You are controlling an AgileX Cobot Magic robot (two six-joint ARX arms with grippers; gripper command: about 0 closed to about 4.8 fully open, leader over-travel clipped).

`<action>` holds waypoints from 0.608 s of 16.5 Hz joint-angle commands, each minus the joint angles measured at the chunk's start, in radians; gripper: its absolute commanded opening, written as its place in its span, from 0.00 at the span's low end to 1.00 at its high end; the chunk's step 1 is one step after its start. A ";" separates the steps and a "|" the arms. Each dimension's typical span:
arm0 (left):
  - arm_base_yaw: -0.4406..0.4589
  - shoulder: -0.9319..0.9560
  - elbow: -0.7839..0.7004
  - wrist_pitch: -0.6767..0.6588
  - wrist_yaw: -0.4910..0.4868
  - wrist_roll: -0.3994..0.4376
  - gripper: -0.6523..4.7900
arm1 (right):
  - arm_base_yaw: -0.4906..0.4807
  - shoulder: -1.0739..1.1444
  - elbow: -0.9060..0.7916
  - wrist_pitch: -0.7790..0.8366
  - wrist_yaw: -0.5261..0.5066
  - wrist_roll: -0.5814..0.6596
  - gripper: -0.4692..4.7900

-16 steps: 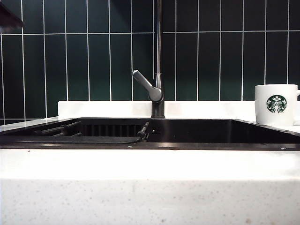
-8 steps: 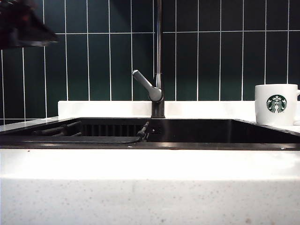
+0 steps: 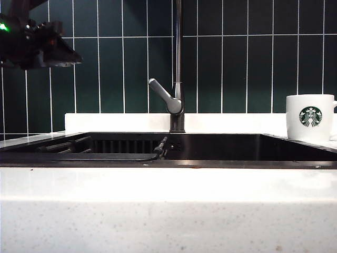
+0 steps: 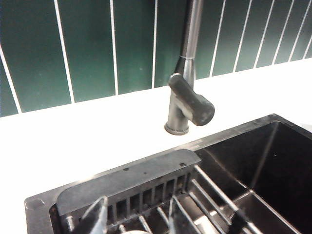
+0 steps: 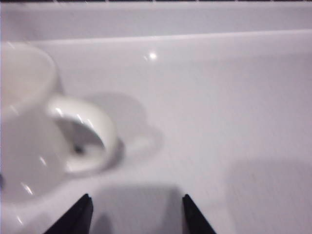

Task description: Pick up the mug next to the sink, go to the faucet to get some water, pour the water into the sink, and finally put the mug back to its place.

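My right gripper will take the white mug by its handle point(image 3: 335, 104) next, so I can carry water from the faucet and pour it into the sink point(image 3: 221, 146).
The white mug point(image 3: 310, 117) with the green logo stands on the counter right of the sink point(image 3: 221, 146). In the right wrist view the mug point(image 5: 27, 131) and its handle point(image 5: 87, 136) lie close ahead and off to one side of my right gripper point(image 5: 136, 200), which is open and empty above the counter. The right arm is out of the exterior view. The faucet point(image 3: 178, 63) rises behind the sink, lever point(image 3: 165, 96) angled left. My left gripper point(image 4: 139, 217) is open over the sink's rack end, with the faucet point(image 4: 183, 97) ahead. The left arm point(image 3: 39, 45) hangs high at the far left.
A dark drain rack point(image 4: 204, 195) with metal bars fills the left part of the sink. A dark green tiled wall point(image 3: 105, 63) backs the white counter point(image 3: 168, 190). A low white ledge point(image 3: 116, 122) runs behind the sink.
The left arm has come into the exterior view from the top-left corner and moved rightward and lower. The mug and the faucet lever have not moved.
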State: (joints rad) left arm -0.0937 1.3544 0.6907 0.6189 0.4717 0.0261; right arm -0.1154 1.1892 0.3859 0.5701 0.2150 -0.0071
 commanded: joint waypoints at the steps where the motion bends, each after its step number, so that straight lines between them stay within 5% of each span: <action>1: -0.002 0.023 0.006 0.025 0.023 0.000 0.41 | 0.000 0.026 0.073 0.040 -0.020 0.002 0.56; 10: -0.002 0.102 0.143 -0.013 0.024 -0.001 0.47 | 0.000 0.230 0.149 0.108 -0.042 -0.026 0.56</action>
State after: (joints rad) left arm -0.0937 1.4490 0.8158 0.6113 0.4873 0.0261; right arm -0.1154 1.4151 0.5312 0.6498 0.1814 -0.0311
